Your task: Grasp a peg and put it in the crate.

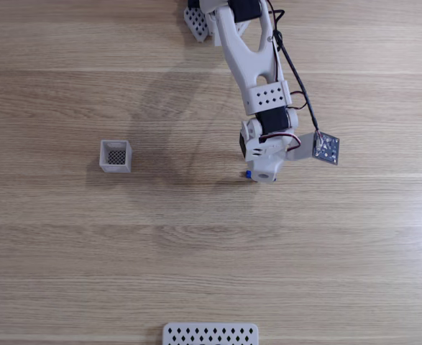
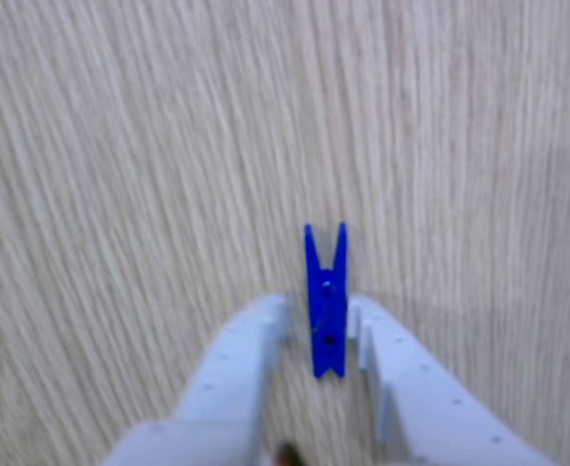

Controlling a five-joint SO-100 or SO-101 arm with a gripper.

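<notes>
The gripper takes hold of the blue peg by its body [image 1: 249, 174] next, to put the peg in the white crate [image 1: 116, 155].
The blue peg [image 2: 326, 291] lies on the wooden table, its forked end pointing away from the camera in the other view. My gripper [image 2: 320, 309] straddles it: the white fingers [image 2: 255, 340] stand close on either side with thin gaps, so it is open. In the fixed view the gripper [image 1: 256, 175] points down at the table right of centre, and only a sliver of the peg [image 1: 248, 174] peeks out beside it. The small white crate [image 1: 116, 155] stands upright far to the left of the gripper, its dark mesh bottom bare.
A white perforated panel [image 1: 211, 334] lies at the bottom edge of the fixed view. The arm's base and another perforated piece [image 1: 196, 21] are at the top. Bare wooden table [image 1: 182, 215] stretches between gripper and crate.
</notes>
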